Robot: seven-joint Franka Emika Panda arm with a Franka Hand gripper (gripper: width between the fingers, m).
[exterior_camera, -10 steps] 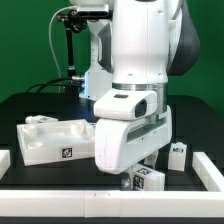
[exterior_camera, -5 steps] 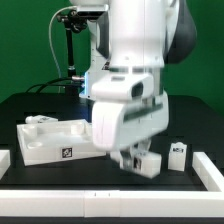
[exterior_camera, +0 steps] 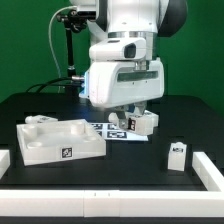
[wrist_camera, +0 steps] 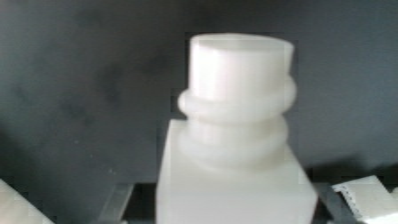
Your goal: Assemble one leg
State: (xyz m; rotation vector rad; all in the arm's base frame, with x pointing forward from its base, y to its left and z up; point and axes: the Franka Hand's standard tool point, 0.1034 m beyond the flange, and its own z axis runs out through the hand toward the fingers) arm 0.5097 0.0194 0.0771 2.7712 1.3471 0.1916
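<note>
The held leg is above the black table in the exterior view. It is too early for my gripper to let go, so it should keep holding the leg and lower it about 7 cm first.
My gripper [exterior_camera: 136,114] is shut on a leg [exterior_camera: 146,122], a small white block with black-and-white tags, and holds it well above the black table. In the wrist view the held leg [wrist_camera: 231,130] fills the middle, with its round peg end pointing away, and my gripper [wrist_camera: 231,205] clamps its square body between dark fingers [wrist_camera: 128,198]. A second leg [exterior_camera: 178,152] stands on the table at the exterior view's right. The large flat white recessed part [exterior_camera: 58,140] lies at the exterior view's left.
A flat tagged sheet [exterior_camera: 108,129], probably the marker board, lies on the table under the gripper. Low white walls [exterior_camera: 110,200] border the table at the front and both sides. A black stand [exterior_camera: 68,50] with cables is at the back.
The gripper has risen from near the table's front with the leg in it, and has moved back over the middle. The second leg has not moved.
</note>
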